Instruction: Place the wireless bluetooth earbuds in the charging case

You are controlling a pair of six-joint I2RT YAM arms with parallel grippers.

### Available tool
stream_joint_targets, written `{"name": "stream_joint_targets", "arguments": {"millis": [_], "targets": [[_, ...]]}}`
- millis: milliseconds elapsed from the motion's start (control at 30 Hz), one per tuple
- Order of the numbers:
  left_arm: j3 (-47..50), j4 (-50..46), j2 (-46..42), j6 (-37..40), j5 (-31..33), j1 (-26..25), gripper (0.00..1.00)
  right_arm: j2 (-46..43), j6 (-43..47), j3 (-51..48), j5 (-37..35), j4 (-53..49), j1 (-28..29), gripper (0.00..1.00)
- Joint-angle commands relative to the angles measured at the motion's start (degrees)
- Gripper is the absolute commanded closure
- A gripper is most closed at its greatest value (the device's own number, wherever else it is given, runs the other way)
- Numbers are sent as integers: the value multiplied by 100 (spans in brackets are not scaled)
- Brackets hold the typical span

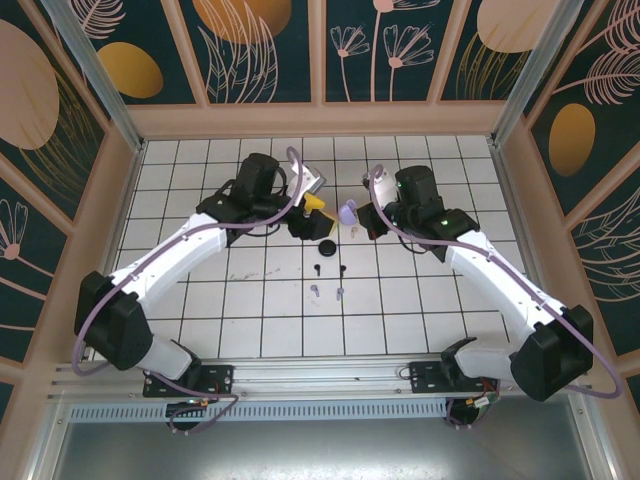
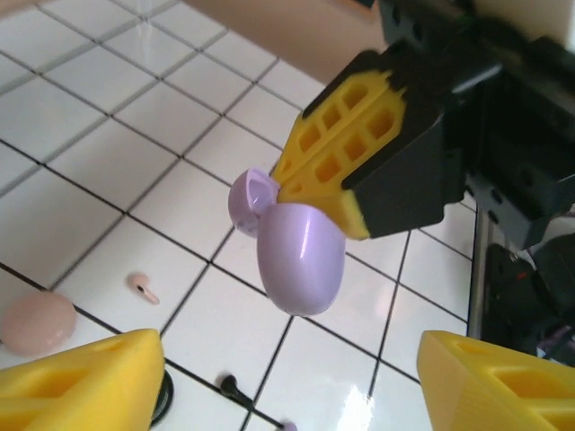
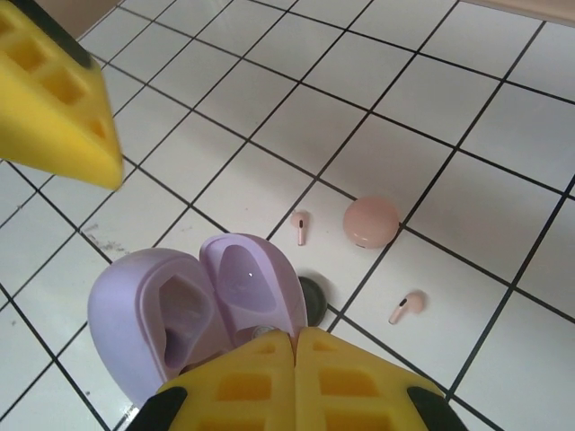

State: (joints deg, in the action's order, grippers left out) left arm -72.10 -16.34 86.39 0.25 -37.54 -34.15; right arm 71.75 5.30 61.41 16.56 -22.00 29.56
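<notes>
My left gripper should go to the light purple charging case [image 1: 347,212] [image 2: 298,256] and grab the sides of its larger half. This keeps the open wells free, so the earbuds can go in.
A light purple charging case [image 3: 193,310] hangs open above the tiles, its two halves spread and its wells looking empty. My right gripper [image 3: 296,334] is shut on its edge by the hinge. From the left wrist view the same case [image 2: 298,256] shows its rounded back, pinched by the right gripper's yellow fingers [image 2: 355,153]. My left gripper [image 2: 287,386] stands open just in front of it, holding nothing. On the tiles below lie two pink earbuds [image 3: 300,227] [image 3: 406,307], two black earbuds [image 1: 316,268] and two purple earbuds [image 1: 315,290]. From above, both grippers meet at the case [image 1: 347,212].
A closed pink case [image 3: 371,222] and a black case [image 3: 314,301] sit on the white tiled floor [image 1: 200,300] under the grippers. Wooden walls [image 1: 320,118] ring the floor. One finger [image 3: 54,99] of the left gripper hangs close to the purple case.
</notes>
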Motion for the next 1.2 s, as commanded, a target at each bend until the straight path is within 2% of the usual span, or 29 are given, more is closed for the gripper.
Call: {"name": "stream_joint_targets", "arguments": {"millis": [0,333,667,900,1167], "targets": [[-440,-961,277,541,-388,23,31,37,375,272,184,-304,-4,100],[-861,-1181,649,672,-876,28,36,68,370,343,362,-285,136,100],[-1047,-1212,844,709,-1026,30,39,190,340,450,298,-287,414,100],[-1047,-1255,885,779,-1087,23,48,251,313,483,252,-246,465,100],[-979,-1292,827,870,-1174,23,51,284,313,504,146,-221,463,100]]}}
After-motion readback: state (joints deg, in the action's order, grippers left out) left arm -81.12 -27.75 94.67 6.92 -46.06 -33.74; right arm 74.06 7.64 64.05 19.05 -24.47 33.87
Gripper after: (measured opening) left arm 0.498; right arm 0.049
